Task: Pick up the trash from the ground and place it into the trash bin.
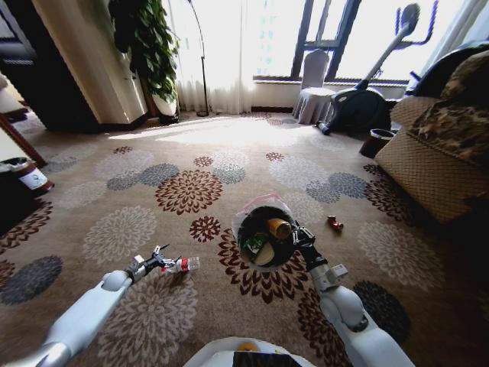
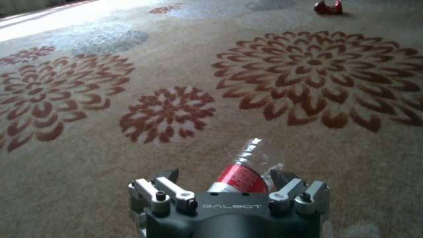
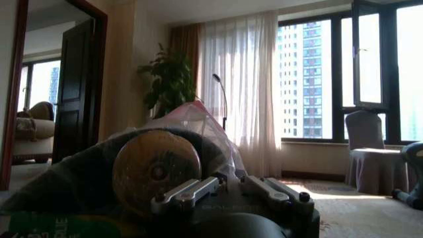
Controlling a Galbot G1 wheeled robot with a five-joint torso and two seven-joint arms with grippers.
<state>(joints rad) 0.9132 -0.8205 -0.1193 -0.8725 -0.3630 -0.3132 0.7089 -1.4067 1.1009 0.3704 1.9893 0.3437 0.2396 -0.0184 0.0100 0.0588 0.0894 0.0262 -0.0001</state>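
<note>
The bottle's clear bottom end (image 1: 194, 263) should stay free to go into the trash bin, so my left gripper will grab the bottle by its other end (image 1: 183, 264), near the cap.
A clear bottle with a red label (image 1: 183, 264) lies on the patterned carpet at my lower left. My left gripper (image 1: 161, 258) is down at it, open, and in the left wrist view the bottle (image 2: 241, 174) lies between the spread fingers of the left gripper (image 2: 225, 181), nearer one of them. My right gripper (image 1: 300, 235) is shut on the rim of the trash bin (image 1: 244, 238), a black bin with a pinkish bag liner, held tilted with litter inside. In the right wrist view the right gripper (image 3: 228, 186) sits at the bin's mouth. A tiny red bit (image 1: 334, 223) lies on the carpet right of the bin.
A quilted sofa (image 1: 439, 164) fills the right side, with a small dark pot (image 1: 377, 142) beside it. An exercise machine (image 1: 359, 103) and a covered chair (image 1: 313, 95) stand by the window, a plant (image 1: 149, 46) at back left, dark furniture (image 1: 19, 191) at the left edge.
</note>
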